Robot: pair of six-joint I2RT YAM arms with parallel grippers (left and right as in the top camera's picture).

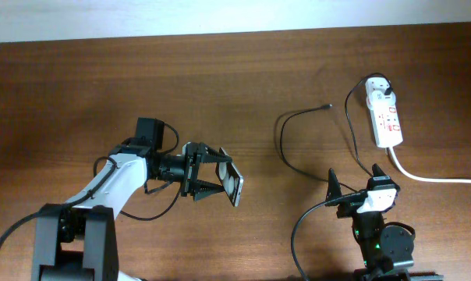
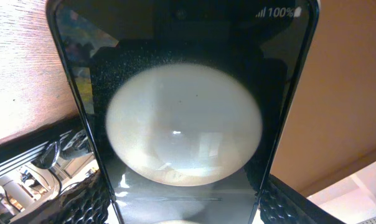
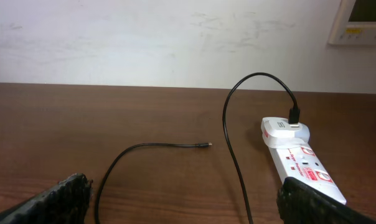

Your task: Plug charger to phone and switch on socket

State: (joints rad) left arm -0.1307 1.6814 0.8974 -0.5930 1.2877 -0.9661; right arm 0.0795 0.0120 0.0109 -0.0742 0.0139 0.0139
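Note:
I should next grab the phone [image 1: 235, 186] across its thin edge with my right gripper, so the left gripper's fingers can let go and regrip it for plugging in the charger [image 1: 282, 136].
My left gripper [image 1: 217, 181] is shut on the phone [image 1: 235, 186] and holds it on edge above the table's middle. In the left wrist view the phone's [image 2: 185, 124] glossy black face fills the frame, clamped between the gripper's [image 2: 185, 208] fingers. The socket [image 1: 387, 119] lies at the back right, with the charger plugged into its white adapter [image 1: 378, 92]. The charger [image 1: 282, 136] loops across the table, its tip [image 1: 327, 105] lying free. My right gripper [image 1: 355, 179] is open and empty near the front. In its wrist view the gripper [image 3: 188, 208] faces the charger tip [image 3: 206, 145] and the socket [image 3: 300, 163].
A thick white cord [image 1: 434, 178] runs from the socket to the right edge. The table's far edge meets a white wall [image 3: 144, 37]. The robot bases stand at the front left and front right.

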